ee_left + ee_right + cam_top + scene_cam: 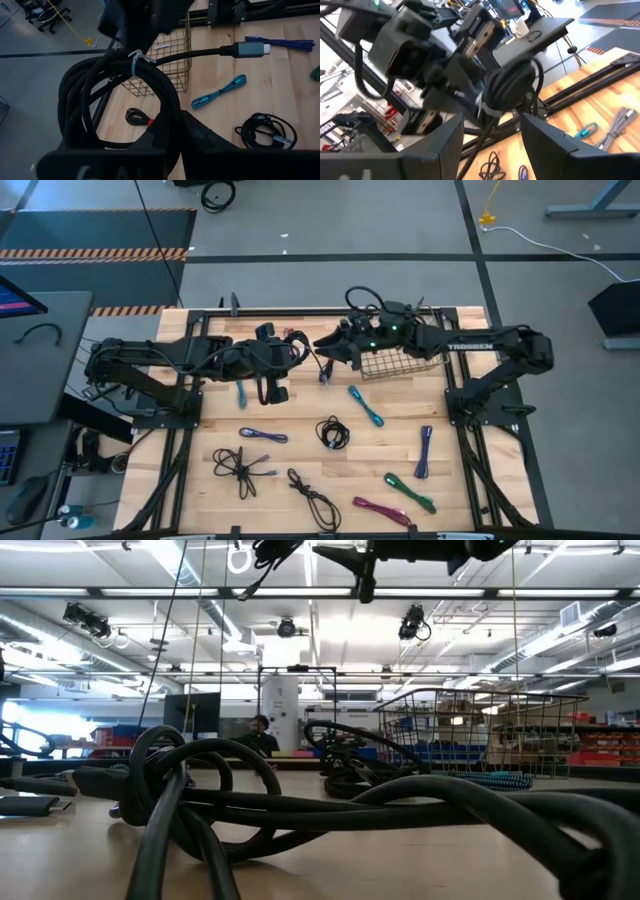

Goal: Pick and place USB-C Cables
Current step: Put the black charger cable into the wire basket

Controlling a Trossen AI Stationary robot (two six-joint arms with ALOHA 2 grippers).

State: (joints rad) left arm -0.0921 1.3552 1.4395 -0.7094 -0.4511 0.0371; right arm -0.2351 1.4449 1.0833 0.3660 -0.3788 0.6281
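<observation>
The black coiled cable needs to go in the wire basket, so my right gripper will grab it next by its white-tied end [490, 110].
A black coiled USB-C cable [125, 100], bound with a white tie, hangs above the table's far middle with my left gripper [290, 360] shut on it. Its silver plug [252, 48] sticks out sideways. My right gripper [322, 345] comes in level from the table's right and stands open right in front of that coil [512, 85]. A loose strand of the coil runs down between its two fingers, which touch nothing that I can see. Several other cables lie on the table, among them a teal one [366, 406] and a black one [333, 432]. My left gripper pinches the coil's bundled turns [167, 125] between its two fingers, at the side of the loop away from the white tie. The fingers come from the table's left, slanting down. The coil is lifted clear of the table, with its plug end free.
A wire basket [395, 365] stands at the far middle right, under my right arm. Purple cables [423, 452] [263, 436], black ones [240, 468] [315, 498], a green one [410, 492] and a magenta one [380, 510] lie across the near half.
</observation>
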